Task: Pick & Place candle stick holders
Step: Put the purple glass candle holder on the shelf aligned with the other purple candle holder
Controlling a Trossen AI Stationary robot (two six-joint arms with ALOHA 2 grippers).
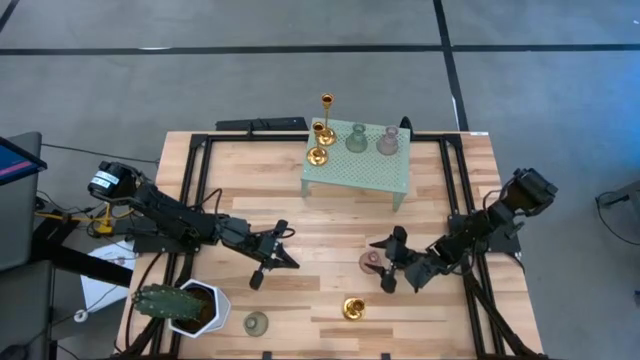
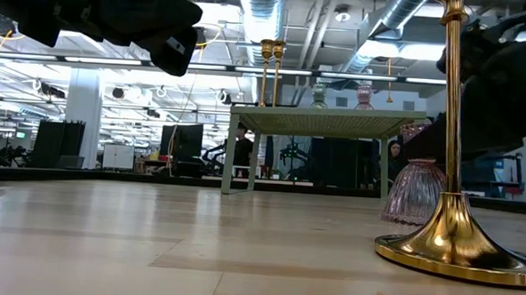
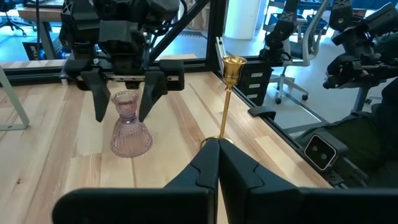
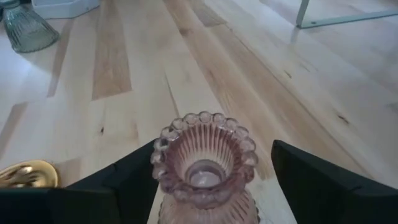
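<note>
My right gripper's fingers are beside the pink holder's neck, so my right gripper closes on the pink holder next.
A pink ribbed glass candle stick holder stands upright on its base on the table, right of centre. My right gripper is open; its fingers stand on either side of the holder's neck with a gap on both sides. A tall thin-stemmed gold holder stands near the front edge, and a pale green one stands to its left. My left gripper hovers shut above the table's middle left, with nothing between its fingers.
The mint-green perforated stand at the far middle carries two gold holders, a green one and a pink one. A white pot with a cactus sits at the near left corner. Bare wood lies between the arms.
</note>
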